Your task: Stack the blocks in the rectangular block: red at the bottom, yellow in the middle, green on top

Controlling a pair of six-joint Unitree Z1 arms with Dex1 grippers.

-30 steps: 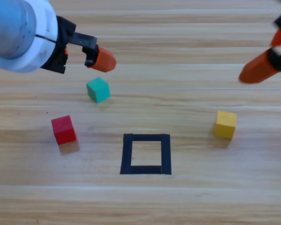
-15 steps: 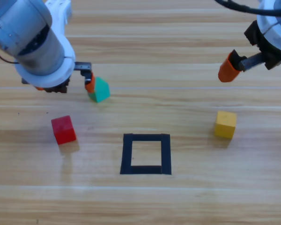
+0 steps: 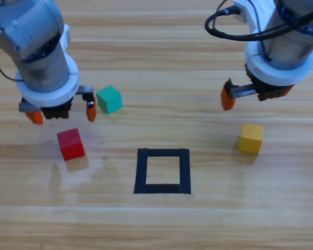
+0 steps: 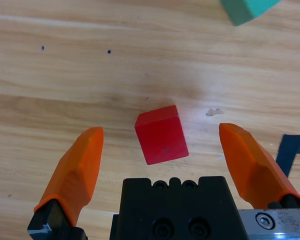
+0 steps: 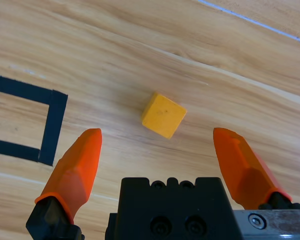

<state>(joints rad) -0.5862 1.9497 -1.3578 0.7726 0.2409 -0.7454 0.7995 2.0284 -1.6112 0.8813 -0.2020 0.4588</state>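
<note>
The yellow cube (image 3: 251, 137) should go on the red cube (image 3: 71, 144), so my right gripper should grab it next by its opposite sides to stack it there.
The red cube (image 3: 71, 144) (image 4: 161, 134) lies left of the black tape square (image 3: 163, 171). Above and just behind it hangs my left gripper (image 3: 62, 113) (image 4: 167, 155), open, its jaws spread wider than the cube and nothing held. The green cube (image 3: 109, 99) (image 4: 247, 10) sits just right of that gripper. At the right the yellow cube (image 3: 251, 137) (image 5: 163, 115) rests alone on the wood. My right gripper (image 3: 255, 96) (image 5: 162, 160) hovers above and behind it, open and empty. The tape square (image 5: 22, 117) holds only bare wood.
The wooden table (image 3: 161, 224) runs on in front of the tape square. Both grey arms come down from the top edge, left and right of the middle. A dark cable (image 3: 224, 28) loops by the right arm.
Both arms have swung in from the edges and turned downward. The left gripper has moved from beside the green cube to over the red one; the right has come in over the yellow cube.
</note>
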